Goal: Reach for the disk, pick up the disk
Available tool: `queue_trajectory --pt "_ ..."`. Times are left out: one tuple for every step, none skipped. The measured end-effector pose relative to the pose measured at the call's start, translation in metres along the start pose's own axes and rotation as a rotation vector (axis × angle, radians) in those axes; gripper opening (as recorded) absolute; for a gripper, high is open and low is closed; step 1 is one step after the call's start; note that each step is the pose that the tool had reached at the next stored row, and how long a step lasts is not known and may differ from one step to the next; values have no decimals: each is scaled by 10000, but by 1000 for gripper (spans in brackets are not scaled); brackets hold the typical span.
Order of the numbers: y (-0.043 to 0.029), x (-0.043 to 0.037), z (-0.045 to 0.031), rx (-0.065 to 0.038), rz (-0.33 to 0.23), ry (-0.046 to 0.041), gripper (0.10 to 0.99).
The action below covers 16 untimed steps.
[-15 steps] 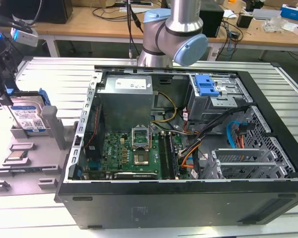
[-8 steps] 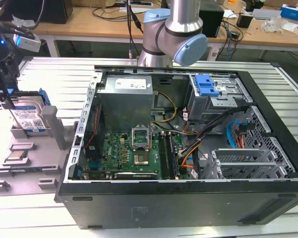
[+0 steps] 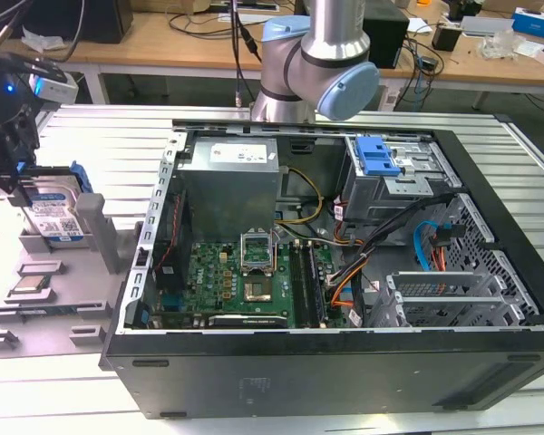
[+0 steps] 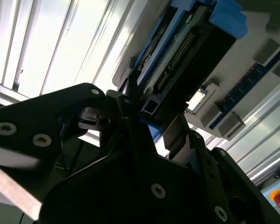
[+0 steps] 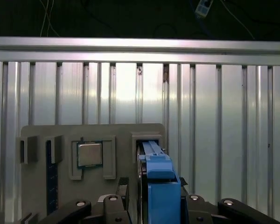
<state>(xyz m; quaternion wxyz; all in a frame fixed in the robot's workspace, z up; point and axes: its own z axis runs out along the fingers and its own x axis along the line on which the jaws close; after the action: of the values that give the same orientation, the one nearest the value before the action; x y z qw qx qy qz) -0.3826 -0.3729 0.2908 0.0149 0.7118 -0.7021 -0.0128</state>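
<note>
My fingertips reach down on both sides of the blue bracket [image 3: 81,176] around the disk [image 3: 56,216], and closing now would catch the disk, so it is time to close on it.
The disk [image 3: 56,216] stands on edge in a slot of the grey holder [image 3: 91,227] at the exterior view's left, its white-and-blue label facing out and a blue bracket around it. My gripper [image 3: 14,186] has come down over its top edge. In the first wrist view the blue bracket of the disk [image 5: 159,186] rises between my fingers [image 5: 123,185], with a narrow dark gap on one side. The gripper [image 5: 153,184] looks open, astride the disk. The second wrist view has the disk's connector edge [image 4: 177,60] just past the fingertips [image 4: 130,91].
A small square silver chip [image 5: 89,154] lies in a pocket of the holder beside the disk's slot. The open computer case [image 3: 490,362] takes up the middle, with a blue latch [image 3: 377,156] inside. The arm's base [image 3: 317,72] stands behind it. The ribbed metal table [image 5: 224,116] lies all around.
</note>
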Motion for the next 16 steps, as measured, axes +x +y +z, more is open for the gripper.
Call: queue_trajectory --pt "0 0 1 2 0 12 482" --pt "0 0 1 2 1 23 482" --pt "0 0 1 1 2 37 482" --pt "0 0 2 2 2 47 467" --pt "-1 0 2 2 2 60 400" --pt "0 0 1 1 3 73 365" --pt "0 0 2 2 3 80 365" --pt "0 0 2 1 4 87 365" --pt "-1 0 1 0 4 95 365" --pt "0 0 2 1 4 105 365" --pt "0 0 2 1 5 116 365" --pt "0 0 1 0 5 122 365" --pt "0 0 1 0 5 132 365" --pt "0 0 1 0 6 138 365" --pt "0 0 2 0 6 149 365" --pt "0 0 2 0 6 156 365"
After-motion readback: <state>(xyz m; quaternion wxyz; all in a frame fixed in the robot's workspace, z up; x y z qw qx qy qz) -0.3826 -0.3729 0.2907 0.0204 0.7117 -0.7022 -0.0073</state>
